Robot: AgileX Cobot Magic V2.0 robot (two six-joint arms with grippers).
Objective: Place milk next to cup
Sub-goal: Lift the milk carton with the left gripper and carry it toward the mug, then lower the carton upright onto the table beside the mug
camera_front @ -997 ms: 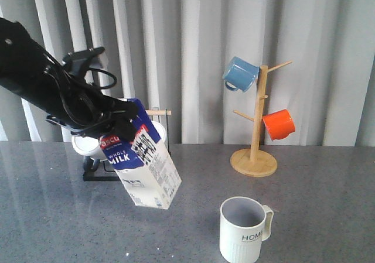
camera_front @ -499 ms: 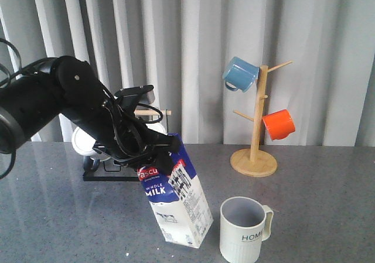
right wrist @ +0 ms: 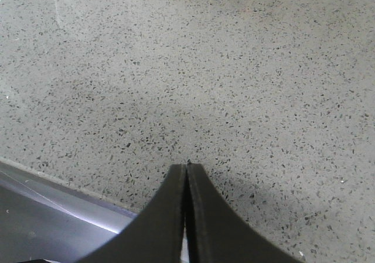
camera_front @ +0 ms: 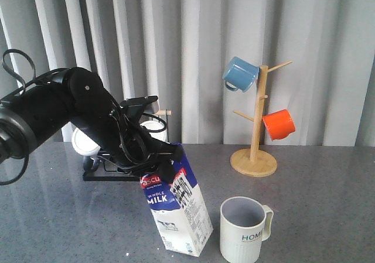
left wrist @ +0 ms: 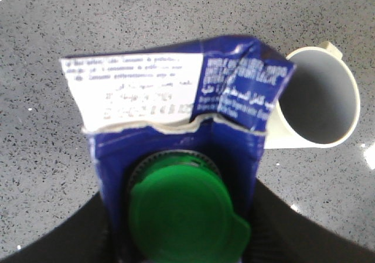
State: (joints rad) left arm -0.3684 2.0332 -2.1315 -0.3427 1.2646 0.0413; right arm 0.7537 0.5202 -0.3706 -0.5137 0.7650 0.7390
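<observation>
My left gripper should open now. The bottom of the carton is at the tabletop beside the cup [camera_front: 243, 231], so the carton would stay standing.
The milk [camera_front: 176, 213] is a blue-and-white carton with a red band and "MILK" lettering. It tilts, its base near the table just left of the cup [camera_front: 243, 231], a pale ribbed mug marked "HOME". My left gripper [camera_front: 165, 162] is shut on the carton's top. In the left wrist view the green cap [left wrist: 184, 222] sits between my fingers, the carton [left wrist: 176, 99] extends away, and the cup's rim [left wrist: 316, 99] shows beside it. My right gripper [right wrist: 187, 168] is shut and empty over bare table; it is out of the front view.
A wooden mug tree [camera_front: 255, 152] at the back right holds a blue mug [camera_front: 240, 74] and an orange mug [camera_front: 278, 124]. A black rack [camera_front: 108, 172] with white mugs stands behind my left arm. The table's front edge [right wrist: 58, 184] shows in the right wrist view.
My left arm has carried the milk down and to the right, from above the table's left-middle to just left of the cup. The cup has not moved.
</observation>
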